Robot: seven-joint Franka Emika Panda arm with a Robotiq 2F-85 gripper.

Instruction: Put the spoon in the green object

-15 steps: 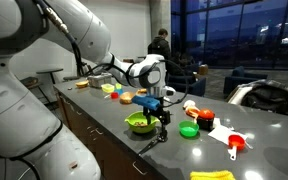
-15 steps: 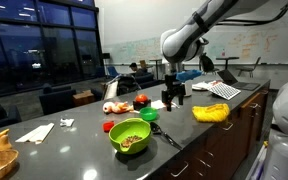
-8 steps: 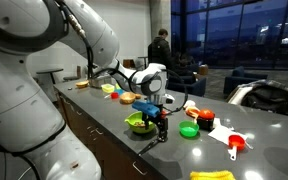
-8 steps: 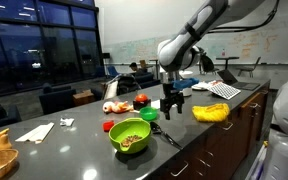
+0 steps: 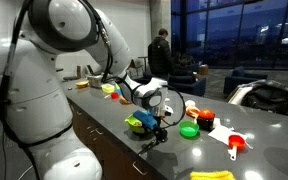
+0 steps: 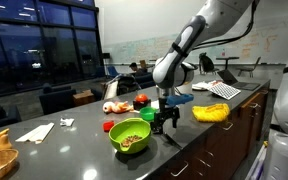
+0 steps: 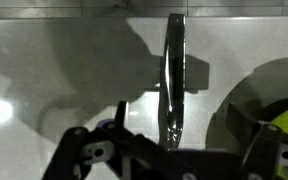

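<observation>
My gripper is open with its fingers above the handle of the spoon, so it isn't time to close on the spoon yet, and I should lower first.
The dark spoon [image 7: 174, 70] lies on the grey counter beside the lime-green bowl [image 7: 276, 95]. In the wrist view its handle runs from the top edge down between my fingers. My gripper [image 7: 176, 128] is open, low over the counter, with one finger on each side of the spoon, and it is not closed on it. In both exterior views the gripper [image 5: 160, 130] [image 6: 166, 122] hangs just beside the bowl [image 5: 137, 124] [image 6: 130, 138]. The spoon [image 5: 147, 146] [image 6: 171, 138] lies near the counter's front edge. The bowl holds some brownish bits.
A small dark green round piece [image 5: 189, 130] [image 6: 109, 127] lies near the bowl. A red scoop with a white handle [image 5: 235, 143], red items [image 6: 141, 101] and a yellow object [image 6: 211, 113] also lie on the counter. The counter edge is close to the spoon.
The arm has come down and the gripper has dropped from above the counter to just over the spoon. The spoon and the bowl have not moved.
</observation>
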